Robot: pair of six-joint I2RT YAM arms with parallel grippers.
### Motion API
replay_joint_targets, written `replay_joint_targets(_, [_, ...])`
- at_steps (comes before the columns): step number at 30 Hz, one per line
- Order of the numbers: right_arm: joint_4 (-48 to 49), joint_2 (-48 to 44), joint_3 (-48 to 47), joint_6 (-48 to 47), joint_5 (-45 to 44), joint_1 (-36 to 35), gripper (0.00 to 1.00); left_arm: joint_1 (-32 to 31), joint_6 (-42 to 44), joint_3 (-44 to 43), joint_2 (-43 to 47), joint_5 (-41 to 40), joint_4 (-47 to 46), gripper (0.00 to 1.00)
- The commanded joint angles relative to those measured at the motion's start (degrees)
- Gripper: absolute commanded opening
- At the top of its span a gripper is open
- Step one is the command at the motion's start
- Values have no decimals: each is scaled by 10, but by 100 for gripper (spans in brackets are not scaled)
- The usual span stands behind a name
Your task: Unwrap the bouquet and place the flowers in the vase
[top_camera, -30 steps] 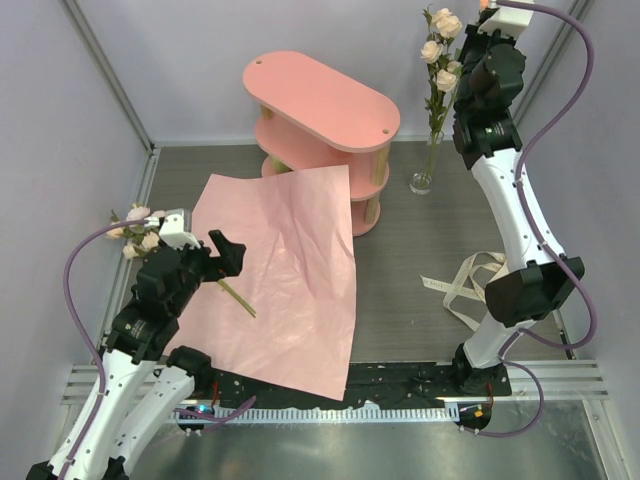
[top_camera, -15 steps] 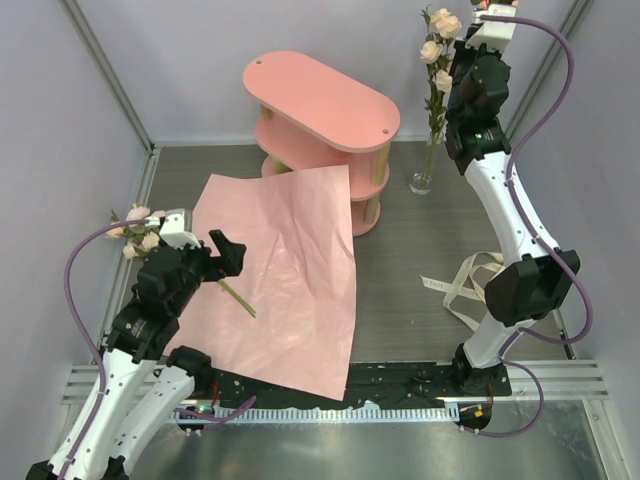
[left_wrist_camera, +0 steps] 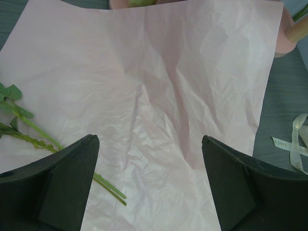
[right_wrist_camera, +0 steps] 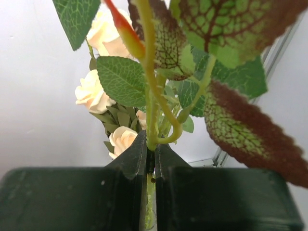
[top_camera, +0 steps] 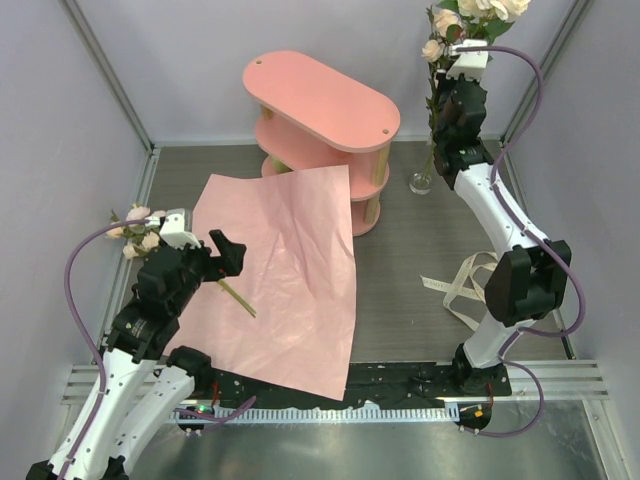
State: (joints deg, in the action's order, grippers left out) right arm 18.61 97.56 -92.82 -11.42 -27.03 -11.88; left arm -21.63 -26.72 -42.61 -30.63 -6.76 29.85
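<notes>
I should keep holding the stem with my right gripper, lower it about 8 cm and move it about 2 cm outward first, then let go. The stem is high beside the roses, so it would likely fall outside the vase (top_camera: 422,181) if I opened now.
The bouquet is undone: its pink paper (top_camera: 285,280) lies spread flat on the table. My right gripper (top_camera: 458,35) is raised at the back right, shut on a green stem (right_wrist_camera: 151,126) of the flowers, whose cream blooms (top_camera: 486,8) reach the top edge. More roses (top_camera: 433,50) stand in the clear glass vase (top_camera: 422,181) just below; in the right wrist view these blooms (right_wrist_camera: 91,92) show behind the fingers. My left gripper (left_wrist_camera: 149,139) hovers open over the paper (left_wrist_camera: 192,72). Other flowers (top_camera: 136,230) lie at the paper's left edge, their stems (left_wrist_camera: 29,127) reaching onto it.
A pink three-tier oval shelf (top_camera: 320,105) stands behind the paper, its lower tiers overlapped by the sheet's far corner. Cream ribbon (top_camera: 470,280) lies loose on the dark table near the right arm's base. Walls close in left, back and right.
The right arm has swung left and come down with its flower, so the blooms now sit at the picture's top edge above the vase. The left arm has not moved.
</notes>
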Motion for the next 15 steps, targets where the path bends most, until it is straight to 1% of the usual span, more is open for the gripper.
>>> replay_joint_targets(1, [70, -1, 21, 7, 10, 2, 1, 3, 5, -5, 0, 7, -26, 92])
replay_joint_targets(10, [100, 25, 61, 4, 5, 5, 1, 3, 5, -5, 0, 6, -26, 92])
replay_joint_targets(15, [122, 30, 87, 21, -8, 6, 1, 4, 6, -5, -1, 3, -26, 92])
